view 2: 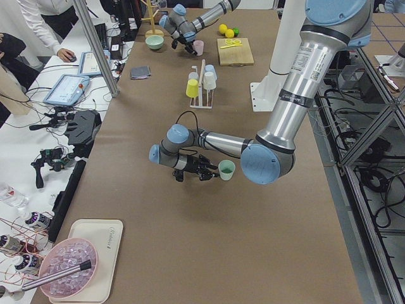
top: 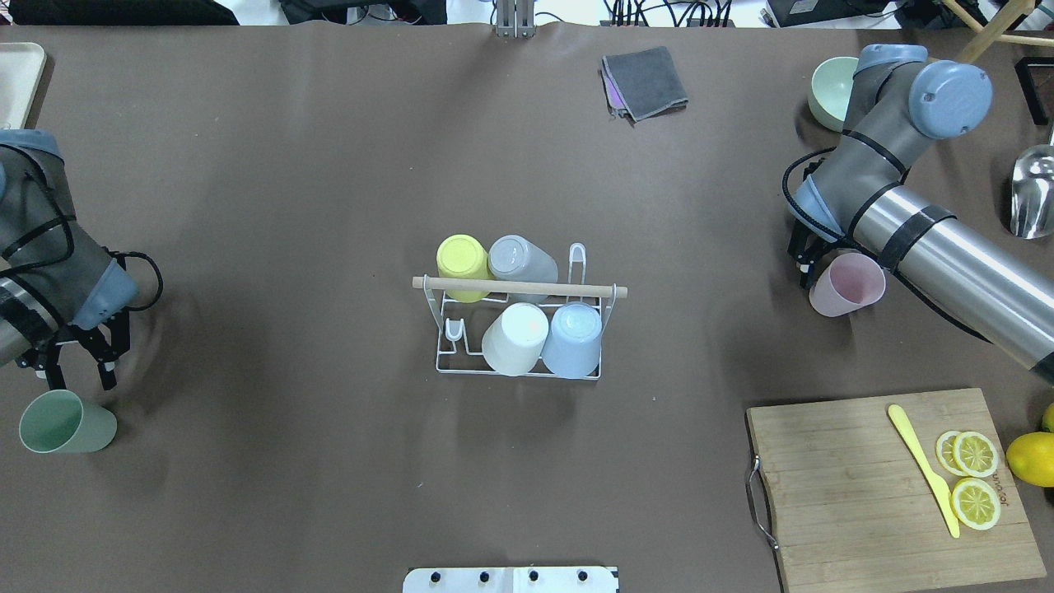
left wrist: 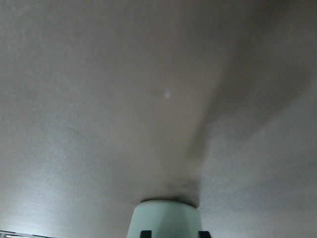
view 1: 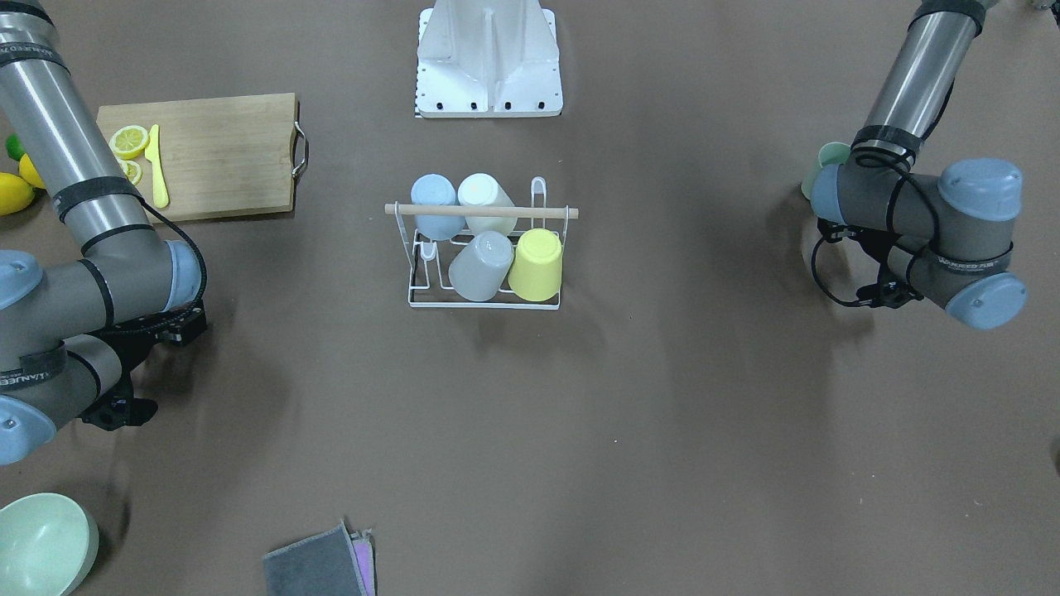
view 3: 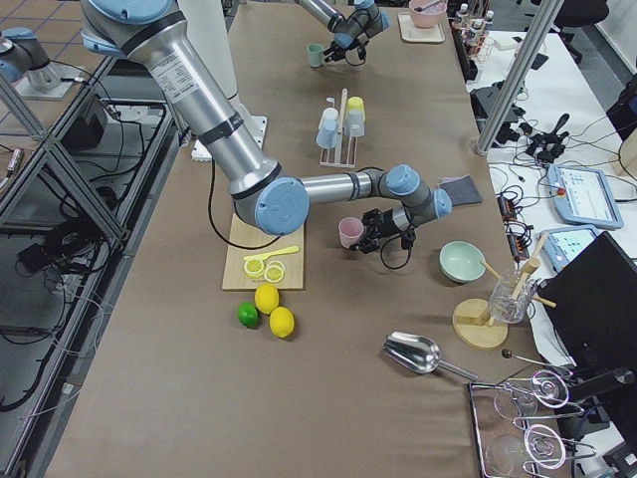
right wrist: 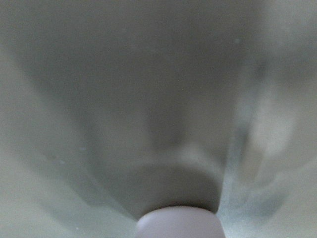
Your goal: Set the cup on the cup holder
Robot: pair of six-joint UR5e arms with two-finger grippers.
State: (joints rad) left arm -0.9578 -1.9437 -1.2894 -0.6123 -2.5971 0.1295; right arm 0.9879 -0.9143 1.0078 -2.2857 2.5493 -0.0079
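I will next place the green cup on the cup holder [view 1: 486, 257], so I will grab the green cup by its body [view 1: 823, 163] with my left gripper.
The cup holder [top: 519, 287], a white wire rack with a wooden rod across its top, stands mid-table and shows in the front view [view 1: 480, 213] too. Several cups sit upside down on its prongs: yellow, grey, white and blue. A green cup [top: 66, 422] stands at the left; my left gripper [top: 80, 380] is open just beside it, and the cup's lower side [left wrist: 166, 218] shows beyond the fingertips. A pink cup [top: 848, 284] stands at the right next to my right gripper [top: 805, 268], which looks open. The pink cup's lower part shows at the bottom of the right wrist view.
A wooden cutting board [top: 865, 486] with lemon slices and a yellow knife lies at the near right, a whole lemon [top: 1029, 457] beside it. A green bowl [top: 830, 91], a grey cloth [top: 645, 81] and a metal scoop [top: 1033, 189] lie at the far right.
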